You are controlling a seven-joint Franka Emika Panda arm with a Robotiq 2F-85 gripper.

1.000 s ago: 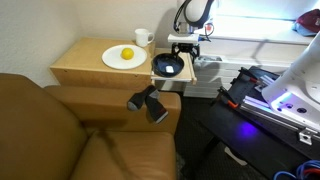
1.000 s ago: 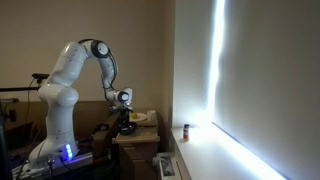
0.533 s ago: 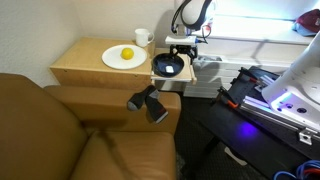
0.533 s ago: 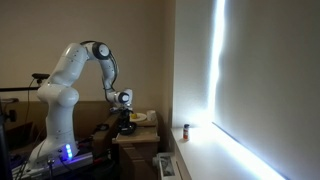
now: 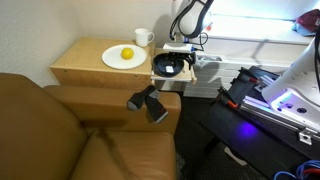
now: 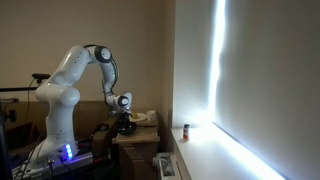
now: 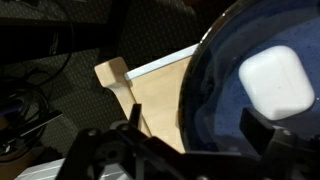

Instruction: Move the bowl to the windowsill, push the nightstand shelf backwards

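My gripper grabs the dark bowl (image 5: 168, 67) by its rim next, one finger inside and one outside, so the bowl's base stays free to set on the windowsill.
The dark bowl (image 5: 168, 67) sits on the nightstand shelf (image 5: 160, 81), a light-wood board pulled out beside the nightstand. My gripper (image 5: 178, 52) is right above the bowl's far right side. In the wrist view the bowl (image 7: 225, 120) fills the right half, with a white rounded object (image 7: 280, 80) inside it. My gripper (image 7: 195, 128) is open, one finger outside the rim and one over the inside. The shelf (image 7: 150, 100) shows its white strip along the edge. The bright white windowsill (image 5: 250, 40) runs behind. The arm and gripper (image 6: 124, 120) also show in an exterior view.
A white plate with yellow fruit (image 5: 123, 57) and a white mug (image 5: 143, 37) stand on the nightstand top (image 5: 80, 68). A brown sofa (image 5: 60, 130) with a black object (image 5: 148, 102) on its arm is in front. A small bottle (image 6: 186, 131) stands on the sill.
My gripper has come down a little towards the bowl. The bowl and shelf have not moved.
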